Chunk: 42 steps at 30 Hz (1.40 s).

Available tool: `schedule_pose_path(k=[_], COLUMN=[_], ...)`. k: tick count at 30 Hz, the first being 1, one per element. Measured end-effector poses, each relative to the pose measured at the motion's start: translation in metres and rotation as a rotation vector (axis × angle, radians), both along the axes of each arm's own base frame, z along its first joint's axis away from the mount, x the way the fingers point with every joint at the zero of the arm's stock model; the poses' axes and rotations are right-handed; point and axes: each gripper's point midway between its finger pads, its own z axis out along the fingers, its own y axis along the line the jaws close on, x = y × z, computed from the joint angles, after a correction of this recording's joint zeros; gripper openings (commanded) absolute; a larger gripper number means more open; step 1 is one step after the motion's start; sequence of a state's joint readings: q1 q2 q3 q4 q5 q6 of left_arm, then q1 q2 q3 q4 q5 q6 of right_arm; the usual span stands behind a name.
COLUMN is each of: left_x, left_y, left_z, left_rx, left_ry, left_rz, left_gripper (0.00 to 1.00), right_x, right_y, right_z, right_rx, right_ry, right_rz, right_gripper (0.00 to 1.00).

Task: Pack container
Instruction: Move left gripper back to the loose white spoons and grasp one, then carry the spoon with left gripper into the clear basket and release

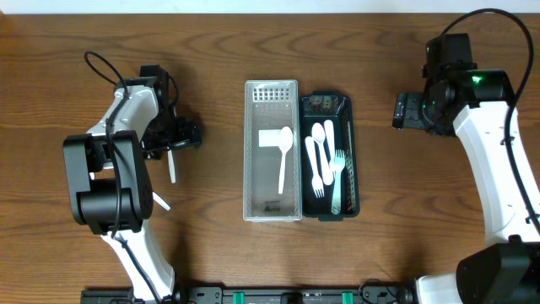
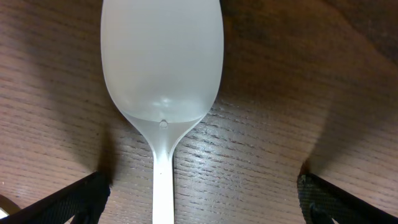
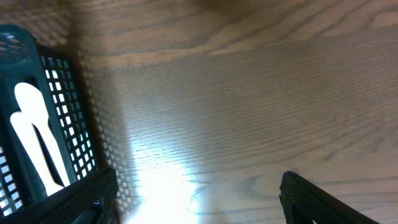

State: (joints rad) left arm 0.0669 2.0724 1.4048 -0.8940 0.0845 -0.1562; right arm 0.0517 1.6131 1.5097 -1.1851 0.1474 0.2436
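My fingers meet their shadows on the wood, level with the handle between them. Closing now would catch the spoon. It is now time for my left gripper to close on the spoon.
A white plastic spoon (image 2: 161, 62) lies on the wooden table, and its handle runs between the fingers of my left gripper (image 2: 199, 208). That gripper is open, with both fingers wide of the handle. In the overhead view the left gripper (image 1: 179, 135) sits at the table's left, and the spoon's handle (image 1: 171, 166) sticks out below it. A clear container (image 1: 251, 169) in the middle holds one white spoon (image 1: 284, 152) and a white card. A black basket (image 1: 353, 160) beside it holds several white utensils and a pale green fork. My right gripper (image 1: 405, 111) is open and empty over bare wood, right of the basket.
In the right wrist view the black basket's mesh wall (image 3: 62, 99) is at the left, with a white utensil (image 3: 31, 130) inside; the right gripper (image 3: 199, 199) hovers over glossy wood. Another small white piece (image 1: 160, 201) lies by the left arm's base.
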Motion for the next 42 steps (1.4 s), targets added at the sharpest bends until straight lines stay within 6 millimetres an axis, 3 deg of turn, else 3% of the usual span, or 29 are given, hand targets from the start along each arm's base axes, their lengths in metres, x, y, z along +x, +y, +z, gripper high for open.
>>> schedule_pose_path(k=[10, 17, 37, 42], left_x=[-0.0056, -0.0058, -0.0061, -0.0061], left_y=[-0.0021, -0.0021, -0.0022, -0.0021], left_z=[0.0, 0.0, 0.0, 0.0002], left_rx=[-0.011, -0.011, -0.012, -0.011], left_ry=[0.024, 0.024, 0.026, 0.026], left_rz=[-0.004, -0.007, -0.004, -0.004], left_gripper=[0.52, 0.47, 0.06, 0.06], right_x=[0.0, -0.0012, -0.0016, -0.0016], right_y=[0.0, -0.0001, -0.0001, -0.0001], right_z=[0.0, -0.0003, -0.0005, -0.0005], right_rx=[0.0, 0.0, -0.001, -0.001], right_ry=[0.0, 0.005, 0.007, 0.007], right_rz=[0.0, 0.0, 0.003, 0.003], right_gripper=[0.87, 0.86, 0.87, 0.87])
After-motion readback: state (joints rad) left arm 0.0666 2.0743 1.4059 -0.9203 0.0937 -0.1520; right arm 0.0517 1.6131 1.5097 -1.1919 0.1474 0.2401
